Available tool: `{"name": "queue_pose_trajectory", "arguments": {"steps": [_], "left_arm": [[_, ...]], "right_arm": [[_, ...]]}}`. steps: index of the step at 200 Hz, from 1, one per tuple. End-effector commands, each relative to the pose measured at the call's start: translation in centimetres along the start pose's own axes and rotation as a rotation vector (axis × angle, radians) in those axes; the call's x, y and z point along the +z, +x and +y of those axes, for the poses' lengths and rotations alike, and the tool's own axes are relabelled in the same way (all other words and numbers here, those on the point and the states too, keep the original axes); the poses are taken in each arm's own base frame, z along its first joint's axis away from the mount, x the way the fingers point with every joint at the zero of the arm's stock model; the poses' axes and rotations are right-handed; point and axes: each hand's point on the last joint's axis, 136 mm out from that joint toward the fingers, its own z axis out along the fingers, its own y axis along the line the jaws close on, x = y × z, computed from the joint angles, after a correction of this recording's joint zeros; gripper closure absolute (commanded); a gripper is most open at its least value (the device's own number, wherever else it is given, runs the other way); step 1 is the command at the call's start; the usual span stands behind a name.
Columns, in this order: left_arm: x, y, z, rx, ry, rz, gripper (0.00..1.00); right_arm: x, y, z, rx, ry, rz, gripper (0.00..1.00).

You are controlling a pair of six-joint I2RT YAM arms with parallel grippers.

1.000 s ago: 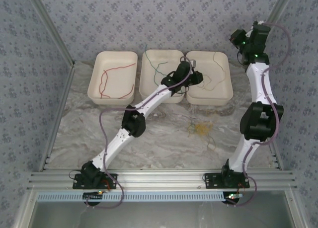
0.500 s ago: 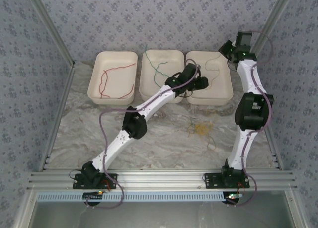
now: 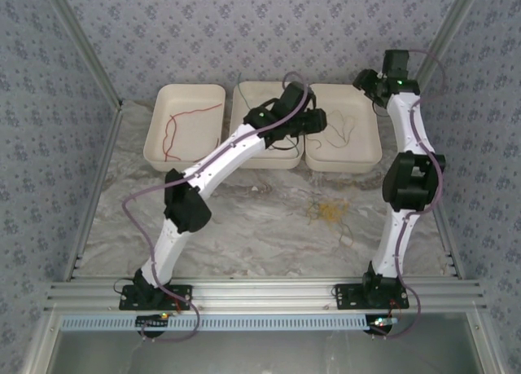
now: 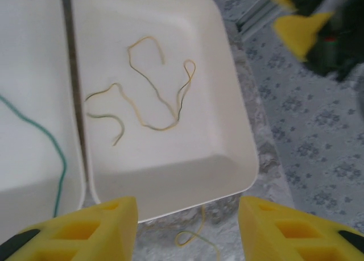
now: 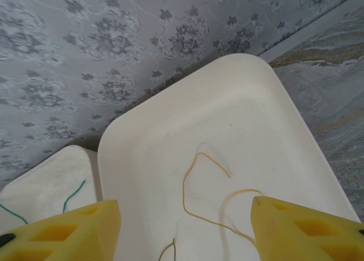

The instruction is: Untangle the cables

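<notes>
Next, my left gripper grabs the yellow tangle by a loose edge piece (image 4: pixel 191 235). That would leave a loop free for my right gripper to take and untangle.
A thin yellow cable (image 4: pixel 153 85) lies loose in wavy loops on the floor of the right white tray (image 4: pixel 216 175); the top view shows this cable (image 3: pixel 342 129) too. My left gripper (image 4: pixel 187 227) hovers open over that tray's near rim, holding nothing. My right gripper (image 5: pixel 185 227) is open above the tray's far corner, with the yellow cable (image 5: pixel 196 187) below and between its fingers. A green cable (image 4: pixel 51 147) lies in the middle tray, a red cable (image 3: pixel 183 125) in the left tray (image 3: pixel 155 150). A yellow tangle (image 3: pixel 330 211) rests on the table.
Three white trays stand side by side at the back of the marble table (image 3: pixel 260 227). Patterned walls close in behind and at both sides. The left arm (image 3: pixel 220 154) reaches across the middle tray (image 3: pixel 244 97). A loose yellow strand (image 4: pixel 193 235) lies just before the right tray.
The right arm swung down to the right tray's far corner and its gripper opened. The left gripper opened, and its arm lifted and pulled back a little. The yellow cable now lies loose.
</notes>
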Motion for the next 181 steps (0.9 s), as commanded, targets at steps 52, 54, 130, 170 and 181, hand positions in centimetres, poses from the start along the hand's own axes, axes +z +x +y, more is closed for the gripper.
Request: {"name": "queue_pose_trajectory", "arguments": {"steps": [52,54,130,170,181], "left_arm": [[-2.2,5.6,7.2,-0.054,-0.062,0.061,0.49],[-2.1,6.0,7.4,-0.055,-0.064,0.070,0.49],[0.7,19.8,3.3,0.024,0.155,0.280,0.45],[1.7,22.2,4.6,0.098,0.039,0.287,0.52],[2.1,22.6,5.7,0.111,-0.004,0.287,0.53]], "right_arm": [[-17.1,-0.8,2.6,-0.027,-0.052,-0.245,0.43],[-17.3,-0.5,2.5,-0.026,-0.054,-0.245,0.43],[-22.5,16.9,-2.9,0.052,-0.064,-0.090,0.49],[-22.2,24.0,-5.4,0.026,-0.015,0.075,0.50],[-22.2,25.2,-5.6,0.033,-0.026,0.096,0.50]]}}
